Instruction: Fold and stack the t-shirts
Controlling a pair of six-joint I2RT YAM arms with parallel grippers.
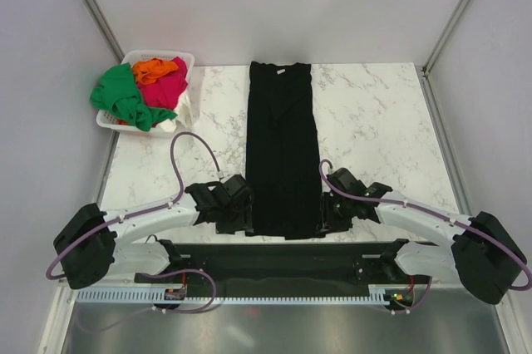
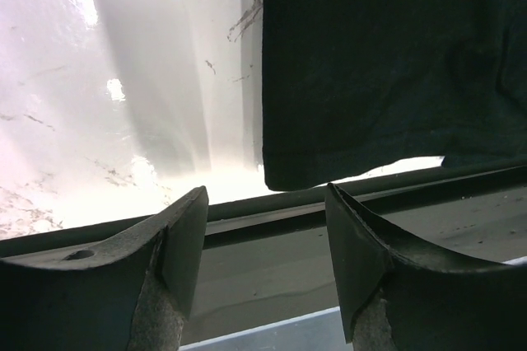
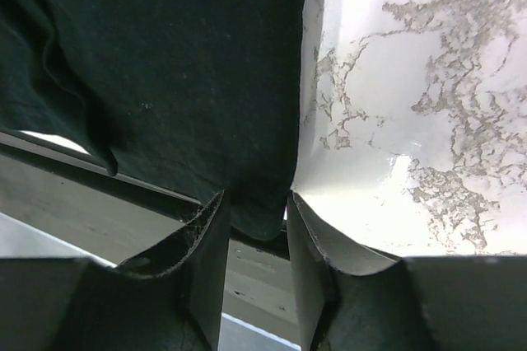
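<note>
The black t-shirt [image 1: 281,146] needs its hem folded toward the neck, so my left gripper should grab it next by its near hem corner [image 1: 251,233], opposite my right gripper's corner.
A large black t-shirt [image 1: 281,146] lies on the marble table as a long narrow strip, neck at the far end, hem at the near edge. My left gripper [image 1: 238,208] is open and empty just left of the near-left hem corner; in the left wrist view [image 2: 265,194] the shirt [image 2: 387,63] lies ahead and to the right. My right gripper [image 1: 326,213] is at the near-right hem corner. In the right wrist view [image 3: 256,198] its jaws stand narrowly apart, with the shirt's corner [image 3: 165,63] between the tips.
A white slotted basket [image 1: 158,55] stands at the far left corner, holding a green tee [image 1: 125,100], an orange tee [image 1: 154,67] and a pink-red tee [image 1: 170,84]. The near table edge and a black rail run just below both grippers. Walls close in both sides.
</note>
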